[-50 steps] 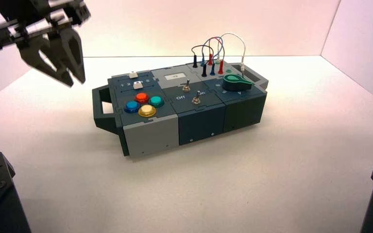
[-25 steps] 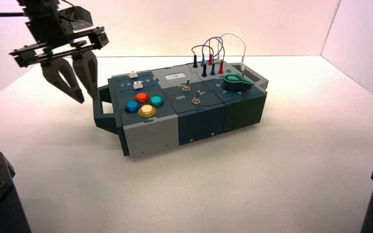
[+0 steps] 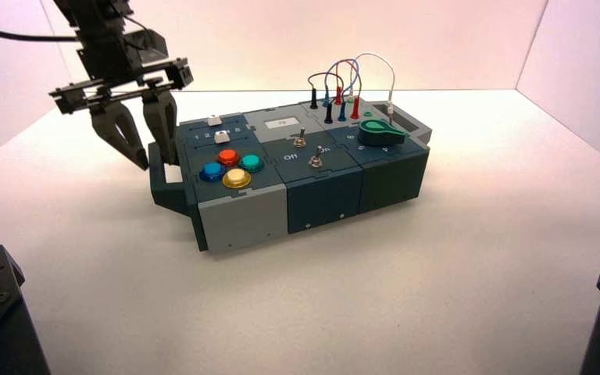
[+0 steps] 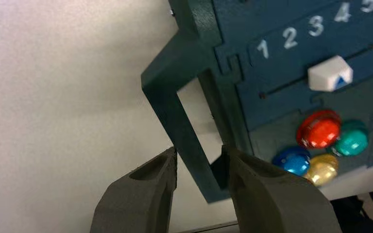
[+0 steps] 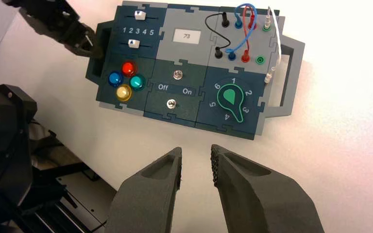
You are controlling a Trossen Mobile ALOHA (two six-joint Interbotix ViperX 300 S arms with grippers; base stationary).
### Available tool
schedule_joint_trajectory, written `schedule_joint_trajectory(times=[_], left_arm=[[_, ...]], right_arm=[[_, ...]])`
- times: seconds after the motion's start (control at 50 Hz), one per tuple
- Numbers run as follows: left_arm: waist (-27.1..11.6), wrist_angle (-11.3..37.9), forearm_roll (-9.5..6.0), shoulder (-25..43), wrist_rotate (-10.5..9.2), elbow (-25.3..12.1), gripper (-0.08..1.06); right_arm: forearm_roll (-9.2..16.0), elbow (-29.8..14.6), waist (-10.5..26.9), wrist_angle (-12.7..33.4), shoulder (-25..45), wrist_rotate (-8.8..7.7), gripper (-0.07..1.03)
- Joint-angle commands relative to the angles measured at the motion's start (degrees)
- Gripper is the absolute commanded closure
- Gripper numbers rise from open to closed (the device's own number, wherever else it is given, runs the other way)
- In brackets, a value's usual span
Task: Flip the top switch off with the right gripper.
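I need to steady the box for flipping the top switch (image 3: 300, 141) off, so next my left gripper should grab the dark blue handle by its bar (image 3: 157, 179).
The top switch (image 3: 300, 141) (image 5: 177, 74) is a small silver toggle on the dark blue "Off/On" tile, next to the grey tile with the white label (image 5: 187, 36). My right gripper (image 5: 195, 150) hangs open over the bare table in front of the box, well short of the switch, with nothing between its fingers. It does not show in the high view. My left gripper (image 3: 156, 160) (image 4: 199, 162) is open at the box's left end. Its fingers straddle the bar of the dark blue handle (image 4: 175, 111) without closing on it.
A second, identical toggle (image 3: 315, 162) sits nearer the box's front edge. The left tiles hold two sliders (image 5: 133, 43) and round coloured buttons (image 3: 230, 166). On the right are a green knob (image 3: 379, 134), plugged wires (image 3: 344, 86) and a grey handle (image 5: 291, 77).
My left gripper has come down and to the right, from high at the left to the box's left handle, and its jaws have opened wider. The box and its switches have not moved.
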Motion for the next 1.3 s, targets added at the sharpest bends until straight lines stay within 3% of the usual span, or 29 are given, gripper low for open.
schedule_joint_trajectory(times=[0.02,0.22,0.48,0.7,1.0,1.3], left_arm=[[0.4,-0.3,0.18,-0.1,-0.18,-1.1,0.47],[1.8,-0.4,0.97,0.1,0.0,-0.8,0.49],[2.0,-0.8,1.41,0.2,0.44,-0.8,0.85],[2.0,-1.1,1.49,1.4,0.62,-1.1,1.0],[1.9,-1.6,1.49,1.5,0.35,-1.1,1.0],[2.0,-1.6,1.49,1.5,0.35,-1.1,1.0]], right_arm=[[0.2,-1.5,0.4,-0.4,-0.4,-0.62,0.62],[0.1,-1.1,0.4,-1.1,0.4,-0.62,0.62],[0.2,-1.1,0.7,-1.8,5.4,-0.62,0.62],[0.2,-1.9,3.7,-4.0,10.8,-0.62,0.75],[0.2,-3.5,6.6,-7.1,17.3,-0.62,0.91],[0.2,-7.1,7.8,-8.1,25.6,-1.41,0.98]])
